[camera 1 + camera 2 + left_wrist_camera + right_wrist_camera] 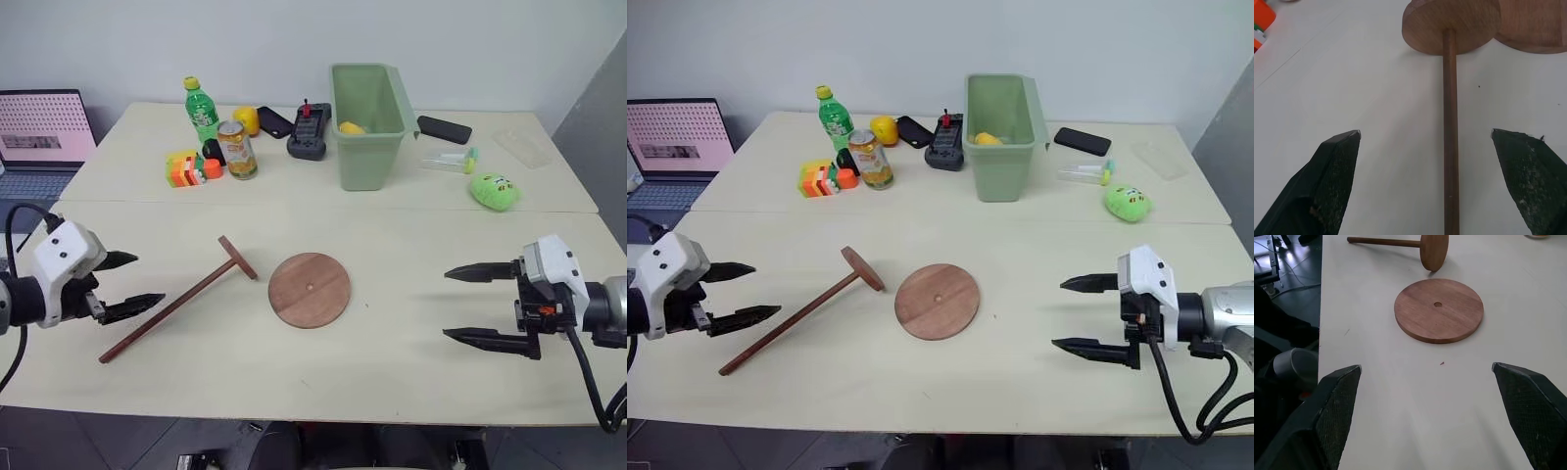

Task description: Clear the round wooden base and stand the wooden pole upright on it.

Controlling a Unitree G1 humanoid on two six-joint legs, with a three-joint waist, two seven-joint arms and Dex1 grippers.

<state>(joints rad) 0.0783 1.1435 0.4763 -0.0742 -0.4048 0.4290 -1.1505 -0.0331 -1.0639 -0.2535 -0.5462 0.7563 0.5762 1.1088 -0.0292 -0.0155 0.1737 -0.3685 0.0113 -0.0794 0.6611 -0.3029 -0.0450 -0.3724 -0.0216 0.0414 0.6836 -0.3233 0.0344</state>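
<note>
My left gripper picks up the pole by its thin rod (178,303) (1450,142) next, since the pole's round head is too wide for the fingers.
The round wooden base (310,289) lies flat in the middle of the near table, its centre hole showing and nothing on it. To its left the wooden pole (171,311) lies on its side, its flat head (237,258) propped close to the base. My left gripper (127,284) hovers open at the pole's left end, the rod (1450,137) running between its fingers without touching them. Off to the right of the base my right gripper (468,305) stands open and empty, pointing toward the base (1439,309).
On the far table stand a green bin (368,122), a green bottle (202,110), a can (237,149), colourful blocks (184,167), a remote (308,129), two phones and a green plush toy (494,190). A laptop (41,132) sits at far left.
</note>
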